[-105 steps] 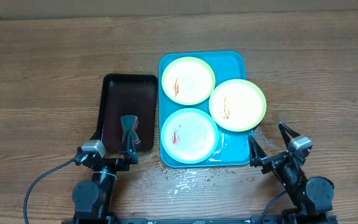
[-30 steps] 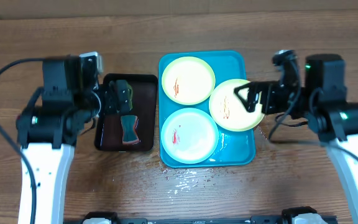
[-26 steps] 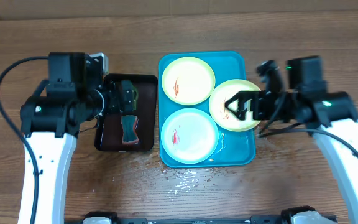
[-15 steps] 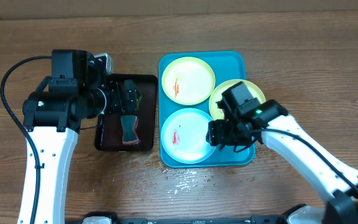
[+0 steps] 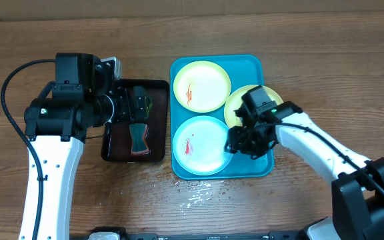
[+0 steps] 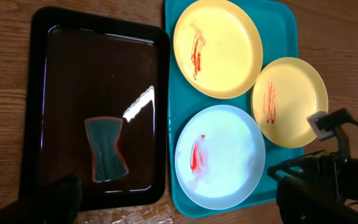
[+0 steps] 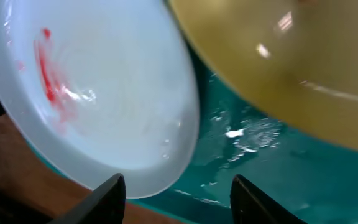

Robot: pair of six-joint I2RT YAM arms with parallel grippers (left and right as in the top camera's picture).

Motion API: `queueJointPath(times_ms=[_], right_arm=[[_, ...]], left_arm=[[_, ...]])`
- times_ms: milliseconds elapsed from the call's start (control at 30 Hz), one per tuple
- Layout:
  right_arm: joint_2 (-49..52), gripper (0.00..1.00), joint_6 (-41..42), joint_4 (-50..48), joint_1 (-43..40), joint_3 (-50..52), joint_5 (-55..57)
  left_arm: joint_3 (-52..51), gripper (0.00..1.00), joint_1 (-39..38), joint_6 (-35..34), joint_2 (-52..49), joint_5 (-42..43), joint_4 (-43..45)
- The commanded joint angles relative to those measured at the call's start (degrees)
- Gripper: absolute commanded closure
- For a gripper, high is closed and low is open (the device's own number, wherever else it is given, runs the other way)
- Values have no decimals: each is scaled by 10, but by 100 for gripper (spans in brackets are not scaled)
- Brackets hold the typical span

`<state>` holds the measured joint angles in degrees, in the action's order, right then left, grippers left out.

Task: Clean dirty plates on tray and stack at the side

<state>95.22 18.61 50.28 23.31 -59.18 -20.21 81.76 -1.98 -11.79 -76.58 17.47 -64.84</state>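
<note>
The sponge's wide ends and bottom will stay free to wipe the near plate if my left gripper grabs the sponge across its narrow middle (image 5: 139,139) (image 6: 105,148), so it should grab there next.
The turquoise tray (image 5: 255,167) holds three plates with red smears: a far one (image 5: 201,85), a right one (image 5: 272,100) partly under my right arm, and a near one (image 5: 199,145). My right gripper (image 5: 239,141) is closing, low at the near plate's right rim; in the right wrist view (image 7: 182,199) its fingers straddle that plate's edge (image 7: 92,99) above the wet tray floor (image 7: 247,149). The right plate (image 7: 291,62) hangs over above. My left gripper (image 5: 137,107) is open and empty, hovering over the dark tray. The left wrist view shows all three plates (image 6: 219,155).
A dark brown-black tray (image 5: 115,143) lies left of the turquoise tray, with a sponge (image 5: 137,137) in it, also in the left wrist view (image 6: 107,149). A wet patch (image 5: 199,193) lies on the wooden table in front of the trays.
My right arm has swung in from the right and come down to the near plate's right rim. My left arm has risen and shifted above the dark tray. The plates have not moved.
</note>
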Motion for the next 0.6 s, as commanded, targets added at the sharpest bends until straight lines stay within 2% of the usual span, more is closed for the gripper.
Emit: queueJointPath(times_ms=[0,167,333,400,567], right_arm=[[1,46,-40,-11,-15,-5,59],[18,50,-69,-74,16,12,56],[66,67,-40,-93,52,22,91],[84,72,-16,-94,54,23,118],[93,92,-6,-111,49,22,152]], left_arm=[[12,0,5,11,0,10,0],[12,0,5,11,0,10,1],[12,0,5,12,0,10,-2],[12,0,5,11,0,10,-2],[12,0,5,18,0,2,-5]])
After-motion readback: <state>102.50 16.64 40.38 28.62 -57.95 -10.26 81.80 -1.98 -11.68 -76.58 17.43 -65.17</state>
